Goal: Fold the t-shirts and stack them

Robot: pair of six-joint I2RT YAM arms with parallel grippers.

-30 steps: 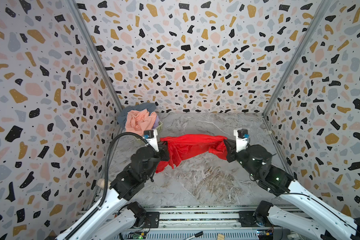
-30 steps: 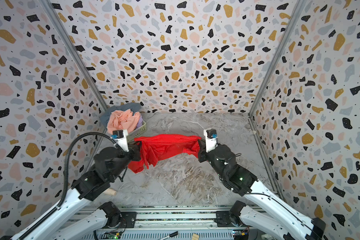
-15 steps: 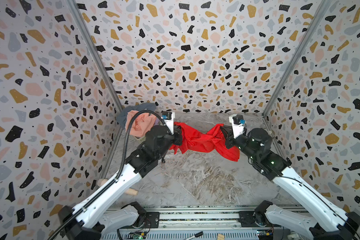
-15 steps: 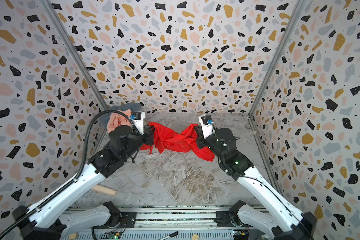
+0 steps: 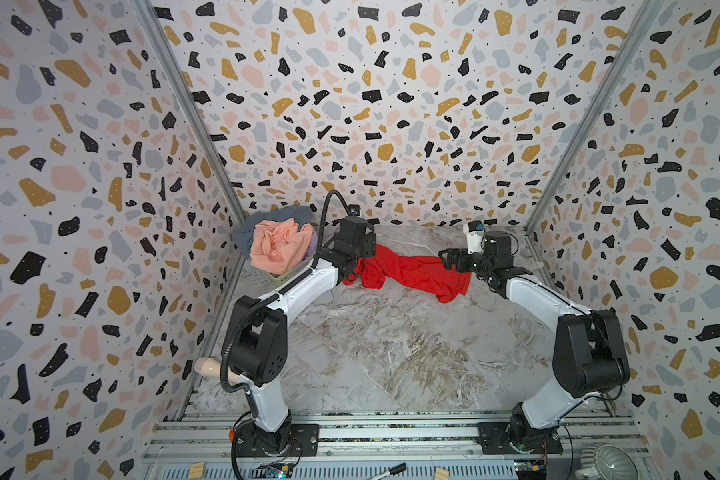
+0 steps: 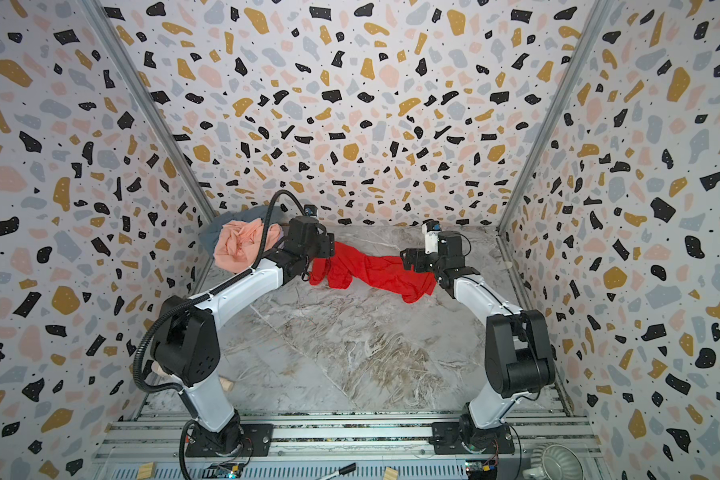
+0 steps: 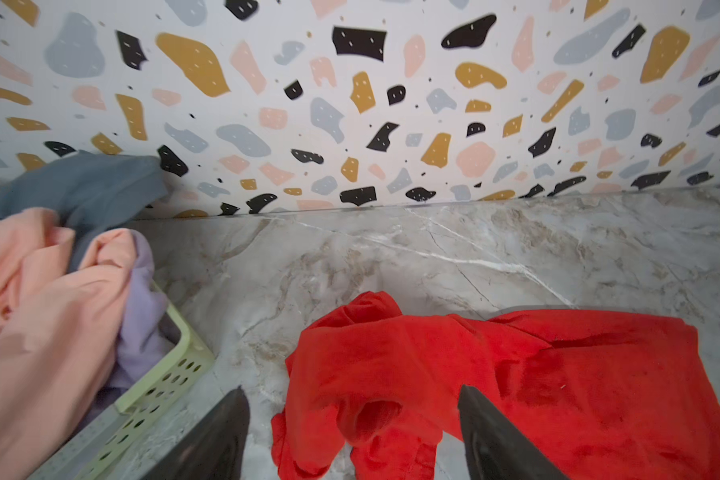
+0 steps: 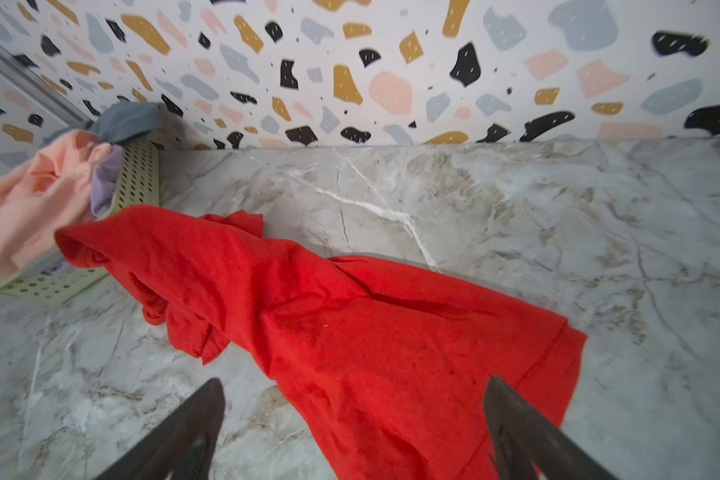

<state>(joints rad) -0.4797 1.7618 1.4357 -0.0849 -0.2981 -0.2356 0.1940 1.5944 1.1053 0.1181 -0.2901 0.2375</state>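
My left gripper picks up the red t-shirt by its bunched end next, opposite my right gripper, to spread the t-shirt open for folding.
The bright red t-shirt [image 5: 412, 272] [image 6: 375, 270] lies crumpled in a long strip on the marble table, near the back wall. My left gripper [image 5: 362, 266] [image 7: 352, 388] hovers open over the shirt's bunched left end [image 7: 371, 374], holding nothing. At the other end my right gripper [image 5: 449, 259] [image 8: 354, 380] is also open, with red cloth [image 8: 371, 353] lying loose below the spread jaws. Peach-pink [image 5: 281, 247], slate grey-blue [image 5: 267, 220] and pale lilac [image 7: 142, 299] t-shirts are heaped in the basket at the back left.
The pale yellow-green lattice basket [image 7: 175, 365] [image 8: 140, 174] stands in the back left corner, close to my left gripper. Patterned walls close in on three sides. A wooden peg [image 5: 208, 368] lies by the left arm, and a marker [image 5: 391, 469] on the front rail.
Both grippers carried the red t-shirt from mid-table toward the back wall, then opened. The shirt dropped from both grips and now rests on the table.
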